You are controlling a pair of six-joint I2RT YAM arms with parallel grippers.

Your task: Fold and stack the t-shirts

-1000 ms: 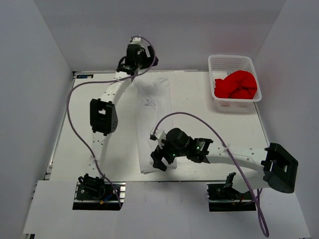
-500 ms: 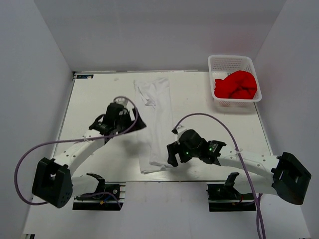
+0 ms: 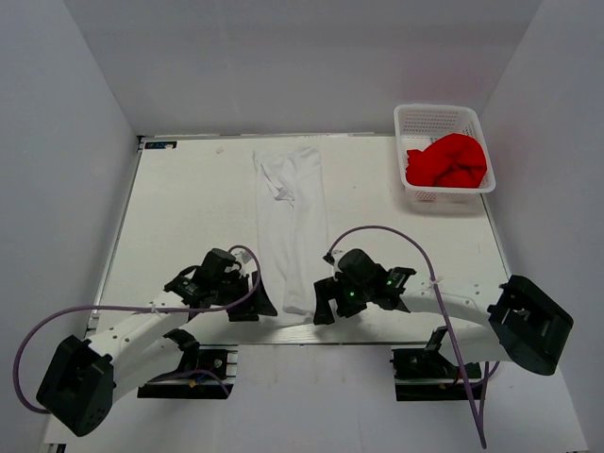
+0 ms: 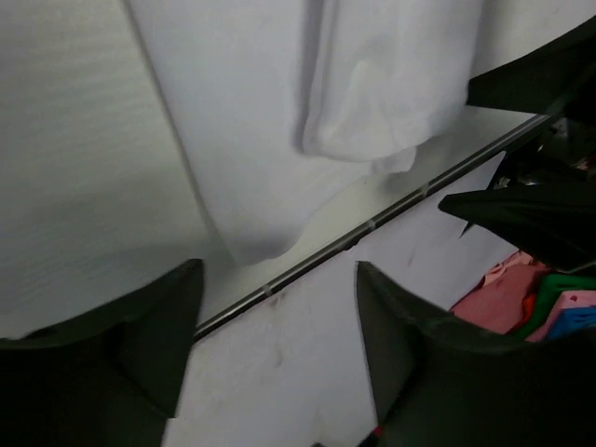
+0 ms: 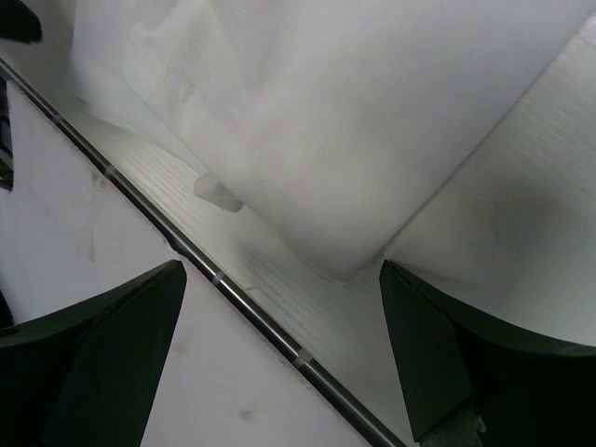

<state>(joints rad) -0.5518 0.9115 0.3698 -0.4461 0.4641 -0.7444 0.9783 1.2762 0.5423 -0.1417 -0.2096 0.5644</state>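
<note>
My right gripper grabs the white t-shirt point(image 3: 291, 226) by the hem corner at its near end point(image 3: 311, 309) next, to fold that end over the white t-shirt.
The white t-shirt point(image 3: 291, 226) lies as a long narrow strip down the middle of the table, its near end by the front edge. My left gripper point(image 3: 263, 306) sits just left of that near end, open and empty. On the right side of the same end is my right gripper point(image 3: 324, 309), also open and empty. In the left wrist view the shirt's hem corner point(image 4: 279, 112) lies ahead of the open fingers point(image 4: 158, 345). The right wrist view shows the other hem corner point(image 5: 354, 121) ahead of its gripper point(image 5: 279, 307). The red t-shirt point(image 3: 447, 160) lies bunched in the basket.
A white lattice basket point(image 3: 439, 116) stands at the far right corner of the table. The table's metal front rail point(image 4: 372, 228) runs right under both grippers, seen too in the right wrist view point(image 5: 233, 298). Grey walls close in the left, right and back.
My left arm has swung from the shirt's far end back to its near end, and its jaws have narrowed a little. The right gripper has shifted slightly right, off the hem.
</note>
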